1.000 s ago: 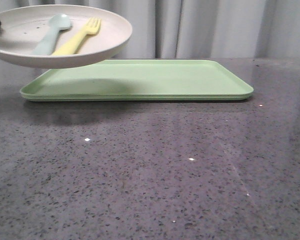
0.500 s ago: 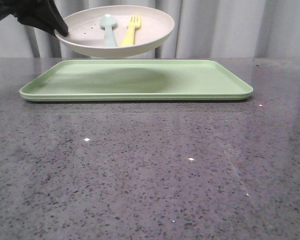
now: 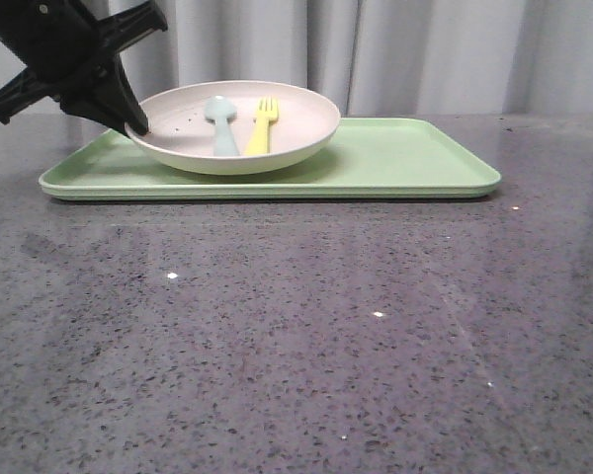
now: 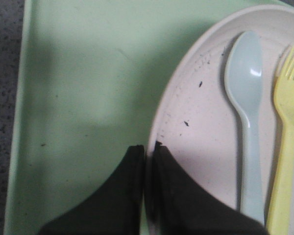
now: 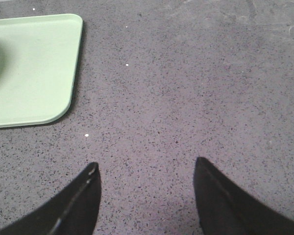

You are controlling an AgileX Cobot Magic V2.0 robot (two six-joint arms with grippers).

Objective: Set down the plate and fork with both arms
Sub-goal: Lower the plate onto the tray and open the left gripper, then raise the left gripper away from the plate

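I will open my left gripper, because the plate's lower edge [image 3: 227,170] is over the light-green tray, inside the tray's rim, and the plate would stay there.
The off-white speckled plate [image 3: 277,138] is held tilted just above the left half of the light-green tray [image 3: 415,163]. The yellow fork [image 3: 263,123] lies in it beside a pale blue-grey spoon [image 3: 220,123]. My left gripper [image 3: 136,125] is shut on the plate's left rim. In the left wrist view the gripper [image 4: 148,147] pinches the rim, with the plate [image 4: 196,137], fork [image 4: 284,142] and spoon [image 4: 247,112] past it. My right gripper [image 5: 146,166] is open and empty over bare table, off the tray's corner; it is out of the front view.
The tray [image 4: 83,88] lies at the back of a dark speckled stone table [image 3: 306,326], with grey curtains [image 3: 435,54] behind. In the right wrist view the tray's corner [image 5: 34,68] shows.
My left gripper has carried the plate, with fork and spoon, from high at the left rightward and down to just above the tray.
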